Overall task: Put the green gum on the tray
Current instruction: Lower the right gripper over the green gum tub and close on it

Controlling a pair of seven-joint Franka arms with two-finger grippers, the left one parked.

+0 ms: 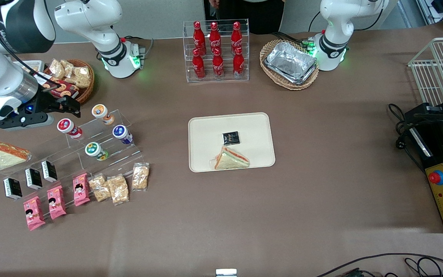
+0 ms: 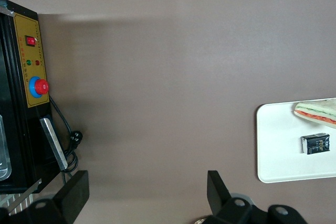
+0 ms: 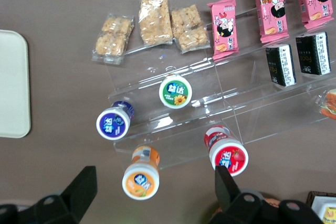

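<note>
The right gripper grabs the green gum by its lidded top [image 1: 93, 148] next, leaving the gum's base free to stand on the tray [image 1: 206, 136].
The green gum [image 1: 95, 150] stands on the lower step of a clear acrylic stand; its white-and-green lid faces up in the right wrist view [image 3: 175, 92]. The cream-beige tray [image 1: 206, 130] lies at the table's middle, holding a wrapped sandwich [image 1: 231, 159] and a small black packet [image 1: 231, 137]; its corner shows in the right wrist view [image 3: 13, 85]. My right gripper [image 1: 67, 107] is open and empty, hovering above the stand's upper step near the orange-lidded canister, farther from the front camera than the green gum. Its fingers [image 3: 84, 187] are high above the orange-lidded canister [image 3: 142, 174].
A blue-lidded canister [image 1: 121, 133] stands beside the green gum. Black boxes [image 1: 33, 178], pink snack packs [image 1: 55, 201] and cereal bars [image 1: 118, 187] lie along the stand's low front. A snack basket [image 1: 73, 79], a cola rack [image 1: 216, 50] and a foil tray [image 1: 290, 62] stand farther from the camera.
</note>
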